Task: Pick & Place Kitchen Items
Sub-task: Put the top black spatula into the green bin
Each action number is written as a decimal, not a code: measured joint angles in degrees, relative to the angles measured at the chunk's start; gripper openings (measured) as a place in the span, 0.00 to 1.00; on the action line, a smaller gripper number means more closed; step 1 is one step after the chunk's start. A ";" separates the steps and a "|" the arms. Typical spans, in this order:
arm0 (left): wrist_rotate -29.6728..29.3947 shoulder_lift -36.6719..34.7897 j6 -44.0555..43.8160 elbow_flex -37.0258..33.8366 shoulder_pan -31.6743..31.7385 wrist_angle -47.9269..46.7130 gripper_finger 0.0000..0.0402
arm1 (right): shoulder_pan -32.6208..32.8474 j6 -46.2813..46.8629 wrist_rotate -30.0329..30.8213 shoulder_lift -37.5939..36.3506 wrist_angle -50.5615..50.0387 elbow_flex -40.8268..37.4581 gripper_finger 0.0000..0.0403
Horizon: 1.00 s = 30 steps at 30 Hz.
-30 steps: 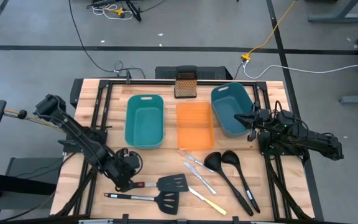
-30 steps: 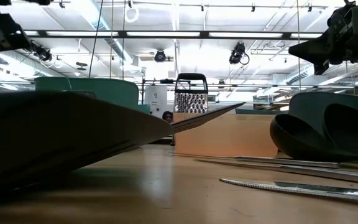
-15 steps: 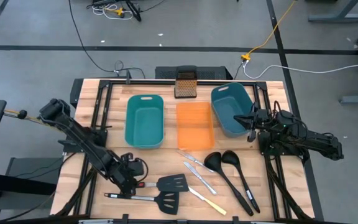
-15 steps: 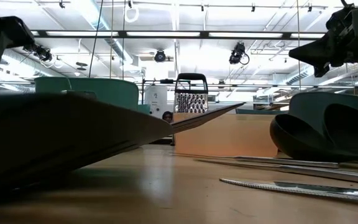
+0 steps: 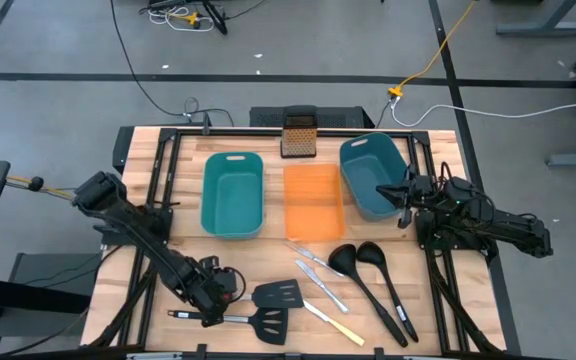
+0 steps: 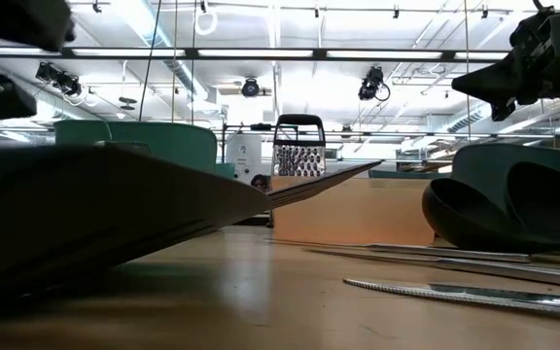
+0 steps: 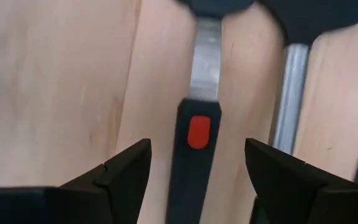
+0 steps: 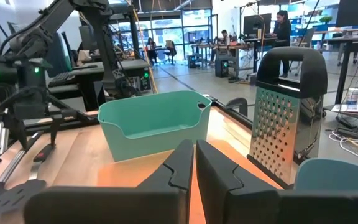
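Observation:
My left gripper lowers next and only then closes on the handle. Its fingertips stop above the black handle [image 7: 194, 165] with its red spot, so closing now would miss.
Two black slotted spatulas [image 5: 277, 293] [image 5: 268, 320] lie flat near the table's near edge. To their right lie two slim silver knives [image 5: 313, 258] [image 5: 324, 290], a yellow-handled knife [image 5: 334, 324] and two black ladles [image 5: 344, 260] [image 5: 370, 252]. My left gripper [image 5: 218, 290] stands open low over the farther spatula's handle [image 7: 196, 134]; its fingers stand on either side of the handle's red spot without touching it. My right gripper [image 5: 400, 195] is shut and hovers by the right teal bin [image 5: 373, 175], holding nothing.
A second teal bin [image 5: 232, 193] and an orange tray [image 5: 313, 200] stand mid-table, with a silver box grater [image 5: 297, 135] at the far edge. The nearer spatula's metal shaft [image 7: 294, 93] runs close beside my left gripper. Bare wood shows left of the spatulas.
My left gripper has gone toward the table's near edge and a little right, down onto the farther spatula's handle, and has opened. The spatulas and the other items lie as before.

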 joint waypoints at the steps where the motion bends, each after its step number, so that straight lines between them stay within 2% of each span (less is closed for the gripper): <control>1: 0.03 0.49 0.03 0.00 -0.12 0.02 0.66 | 0.00 0.20 0.00 0.00 -0.17 0.00 0.07; 11: -0.04 1.33 0.15 -2.34 -0.29 0.49 0.66 | 0.00 0.87 -0.04 0.00 -0.49 -0.02 0.07; 16: 0.15 1.31 0.06 -5.10 -0.31 3.73 0.66 | -0.02 0.83 -0.04 0.00 -0.45 -0.02 0.07; 24: -1.65 1.31 3.47 -5.35 -0.29 4.93 0.66 | 0.00 0.50 0.00 0.00 -0.42 -0.02 0.07; 30: -1.48 3.17 5.59 -5.32 -0.18 5.94 0.56 | -0.01 0.50 0.00 0.00 -0.42 -0.02 0.07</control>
